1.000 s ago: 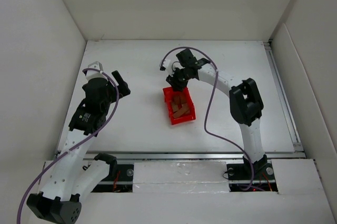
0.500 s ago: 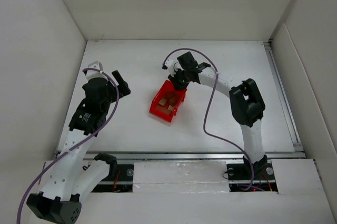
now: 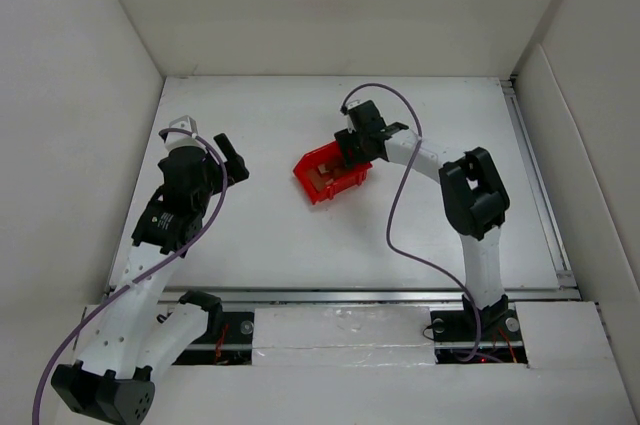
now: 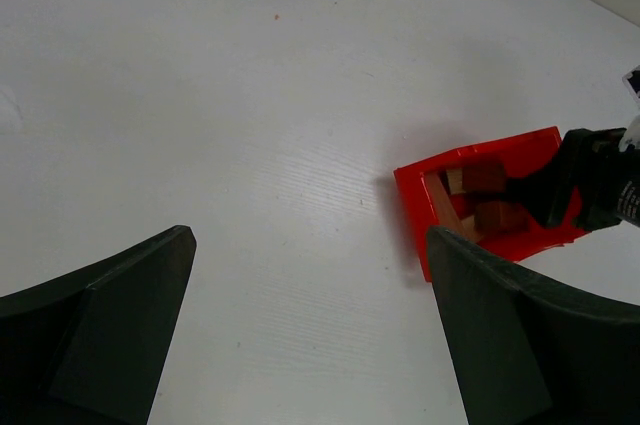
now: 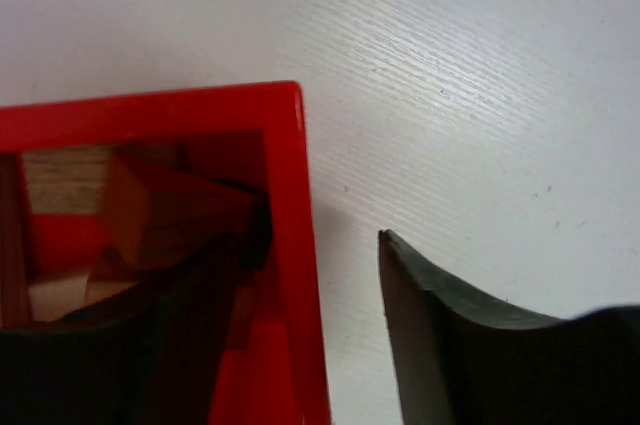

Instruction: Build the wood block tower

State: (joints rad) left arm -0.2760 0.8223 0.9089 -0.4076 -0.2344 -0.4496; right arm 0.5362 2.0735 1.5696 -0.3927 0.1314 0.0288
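I need my right gripper on the bin's end (image 5: 294,245) next, so the red bin's opening stays free to spill the blocks.
The wood blocks (image 3: 325,175) lie loose inside a red bin (image 3: 345,177) at mid table; no tower shows. In the left wrist view the blocks (image 4: 478,181) are reddish-brown and tan inside the bin (image 4: 412,215). In the right wrist view the blocks (image 5: 150,205) sit behind the bin wall (image 5: 290,175). My right gripper (image 3: 352,155) straddles that wall (image 5: 318,240): one finger is inside against it, and the other finger (image 5: 450,345) is outside with a gap of table showing. My left gripper (image 3: 232,157) is open and empty (image 4: 310,235), left of the bin.
White walls close the table (image 3: 270,235) on the left, back and right. A metal rail (image 3: 535,185) runs along the right edge. The right arm's purple cable (image 3: 395,215) hangs over the table right of the bin.
The right gripper has swung the red bin round from lengthwise to slanted, and moved it toward the back. The left arm has not moved.
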